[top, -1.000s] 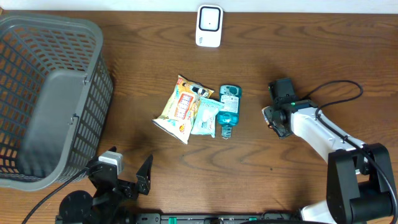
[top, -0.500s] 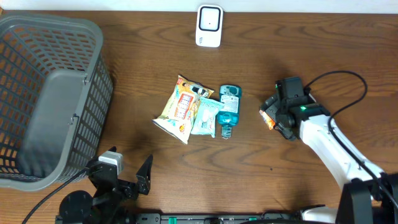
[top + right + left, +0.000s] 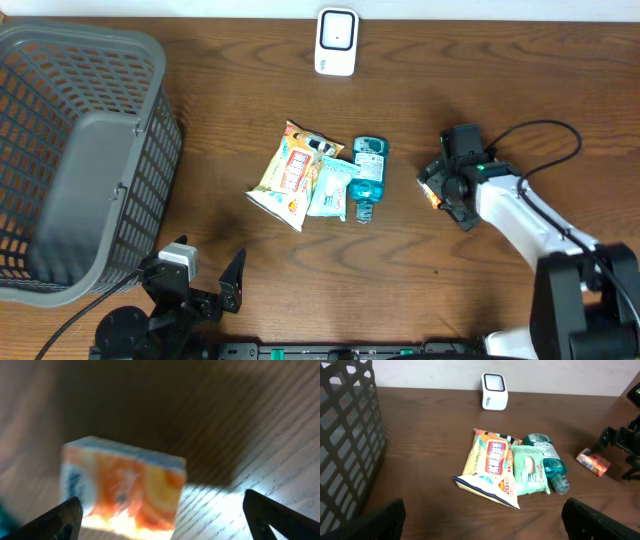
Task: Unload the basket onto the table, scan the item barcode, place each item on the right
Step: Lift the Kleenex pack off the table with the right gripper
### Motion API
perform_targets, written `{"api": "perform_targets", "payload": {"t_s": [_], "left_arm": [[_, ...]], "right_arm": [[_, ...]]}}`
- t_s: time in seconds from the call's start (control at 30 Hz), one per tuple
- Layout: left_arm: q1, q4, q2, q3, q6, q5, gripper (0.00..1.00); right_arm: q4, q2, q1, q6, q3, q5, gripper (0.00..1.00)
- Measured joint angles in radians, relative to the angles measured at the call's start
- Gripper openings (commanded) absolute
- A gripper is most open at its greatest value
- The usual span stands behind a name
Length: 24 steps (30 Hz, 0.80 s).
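The small packet has an orange end beside the white patch, and my right gripper will pick it up there next. The rest of the packet then stays uncovered for scanning.
A small orange and blue packet (image 3: 432,193) lies on the table at the right, also seen in the left wrist view (image 3: 593,461). My right gripper (image 3: 445,188) hovers just over it and stands open. In the right wrist view the packet (image 3: 125,485) fills the left half between the spread fingers, blurred. The white barcode scanner (image 3: 336,42) stands at the table's far edge. My left gripper (image 3: 482,527) is open with nothing in it, near the front edge (image 3: 205,290).
A yellow snack bag (image 3: 290,172), a green wipes pack (image 3: 330,187) and a blue bottle (image 3: 367,178) lie side by side mid-table. A large grey basket (image 3: 150,150) takes up the left side.
My right gripper has opened over the orange packet, which lies on the table. The right arm shifted slightly. The left arm has not moved.
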Motion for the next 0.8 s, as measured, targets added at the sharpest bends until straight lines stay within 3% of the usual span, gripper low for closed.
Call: {"api": "perform_targets", "payload": {"t_s": [0.07, 0.27, 0.6, 0.8], "left_arm": [[0.000, 0.000, 0.000, 0.000, 0.000, 0.000, 0.98], [0.000, 0.000, 0.000, 0.000, 0.000, 0.000, 0.98], [0.000, 0.000, 0.000, 0.000, 0.000, 0.000, 0.98], [0.000, 0.000, 0.000, 0.000, 0.000, 0.000, 0.98]], "right_arm": [[0.010, 0.024, -0.015, 0.010, 0.000, 0.001, 0.70], [0.047, 0.056, -0.035, 0.023, 0.020, -0.011, 0.02], [0.038, 0.053, -0.056, -0.041, 0.029, -0.031, 0.01], [0.026, 0.010, -0.069, -0.180, 0.012, -0.233, 0.01]]}}
